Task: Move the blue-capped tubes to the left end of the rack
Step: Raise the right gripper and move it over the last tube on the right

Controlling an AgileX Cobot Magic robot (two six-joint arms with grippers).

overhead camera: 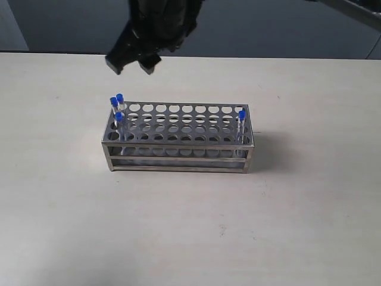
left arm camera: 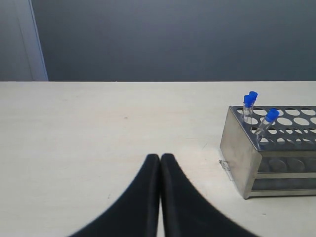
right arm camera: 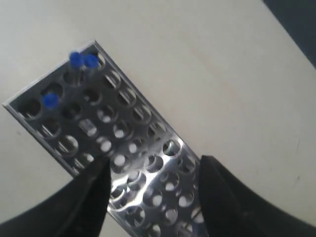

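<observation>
The lone tube will be grabbed next by its blue cap (overhead camera: 241, 114) with my right gripper. Then my right gripper can put it next to the grouped tubes in the rack (overhead camera: 178, 149).
The steel rack (overhead camera: 178, 149) stands mid-table. Three blue-capped tubes (overhead camera: 118, 117) stand together in holes at its left end, and one more blue-capped tube (overhead camera: 241, 114) stands at its right end. My right gripper (overhead camera: 132, 64) hangs open above and behind the rack's left part, holding nothing. The right wrist view has its open gripper (right arm camera: 154, 163) over the rack (right arm camera: 129, 174), with the three tubes (right arm camera: 75, 59) beyond. The left gripper (left arm camera: 160, 157) is shut and empty, low over the table and apart from the rack's end wall (left arm camera: 237, 143); three tubes (left arm camera: 248, 100) show there.
The pale table (overhead camera: 190, 238) stretches all around the rack. Its far edge meets a dark wall (overhead camera: 268, 30) behind. The right arm's dark body (overhead camera: 164, 24) reaches in from the top.
</observation>
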